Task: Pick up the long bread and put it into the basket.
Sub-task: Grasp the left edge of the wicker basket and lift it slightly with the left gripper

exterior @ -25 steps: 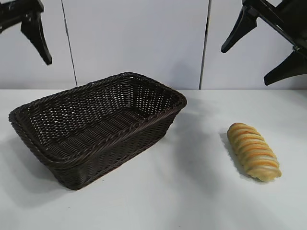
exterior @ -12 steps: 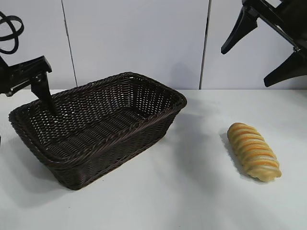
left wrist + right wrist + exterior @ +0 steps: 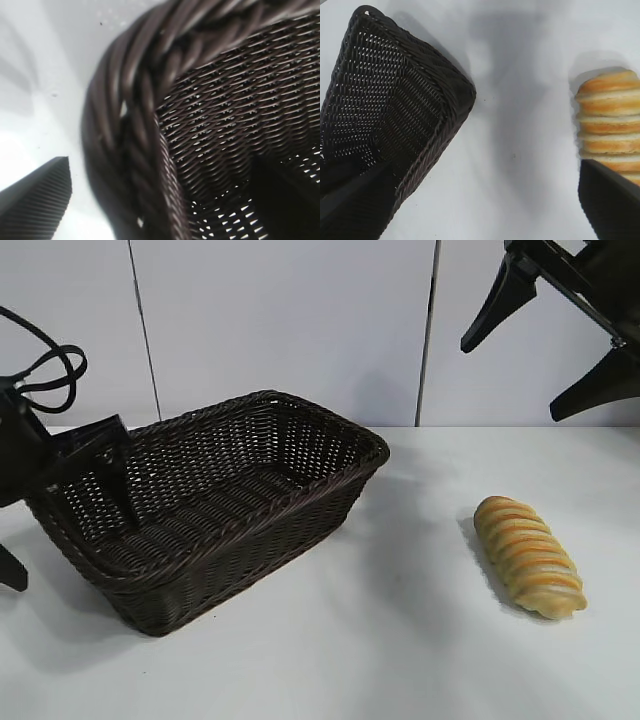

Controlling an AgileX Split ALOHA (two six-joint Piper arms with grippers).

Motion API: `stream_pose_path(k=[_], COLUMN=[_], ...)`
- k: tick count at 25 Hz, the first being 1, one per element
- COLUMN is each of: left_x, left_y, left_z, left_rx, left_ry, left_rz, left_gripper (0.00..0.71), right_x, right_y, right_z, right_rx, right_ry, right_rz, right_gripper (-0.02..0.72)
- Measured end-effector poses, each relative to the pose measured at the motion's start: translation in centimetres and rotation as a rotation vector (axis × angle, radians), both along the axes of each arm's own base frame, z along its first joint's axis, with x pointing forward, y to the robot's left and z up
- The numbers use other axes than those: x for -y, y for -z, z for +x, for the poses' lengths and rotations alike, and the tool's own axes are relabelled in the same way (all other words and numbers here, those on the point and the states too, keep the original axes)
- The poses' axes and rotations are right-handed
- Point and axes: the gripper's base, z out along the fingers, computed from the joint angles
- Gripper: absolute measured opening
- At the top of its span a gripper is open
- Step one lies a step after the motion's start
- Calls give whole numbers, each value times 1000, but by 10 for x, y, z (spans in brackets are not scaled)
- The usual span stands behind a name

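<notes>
Next, the left gripper grabs the basket by its braided rim, since the basket's body (image 3: pixel 230 510) is far too wide for the fingers.
The long bread (image 3: pixel 530 555), golden with orange-brown ridges, lies on the white table at the right, clear of the basket (image 3: pixel 330 418). The right wrist view shows the long bread (image 3: pixel 610 120) beside one finger. My right gripper (image 3: pixel 545 345) hangs high above it, open and empty. The dark woven basket (image 3: pixel 395 100) stands left of centre. My left gripper (image 3: pixel 70 550) is down at its left end, open, one finger inside the basket and one outside, astride the braided rim (image 3: pixel 140 100). The outer finger (image 3: pixel 35 205) stands apart from the wicker.
White table (image 3: pixel 400 660) spreads between the basket and the bread. A pale panelled wall (image 3: pixel 280 320) closes the back. A black cable (image 3: pixel 50 365) loops above the left arm.
My left gripper has come down from the upper left to the basket's left end and now straddles the rim, its jaws a little narrower. The right gripper and the bread have not moved.
</notes>
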Motion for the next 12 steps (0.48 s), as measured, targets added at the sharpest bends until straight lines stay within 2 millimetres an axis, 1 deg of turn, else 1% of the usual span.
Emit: stream_pose_path(k=[5,8,9,12], left_x=[0,1,2,4], left_y=[1,0,-1,-4], left_z=[0,2,3,3], left_rx=[-1,8,13,-6], left_ry=[-2,-37,-12,29], left_rz=[-1,-27,-22,-21], left_gripper=[248,109,99,99], right_x=[0,0,0,0], right_y=[0,0,0,0], right_z=[0,0,0,0], right_rx=[0,0,0,0], right_ry=[0,0,0,0], right_rz=[0,0,0,0], right_gripper=[694,694,694,694])
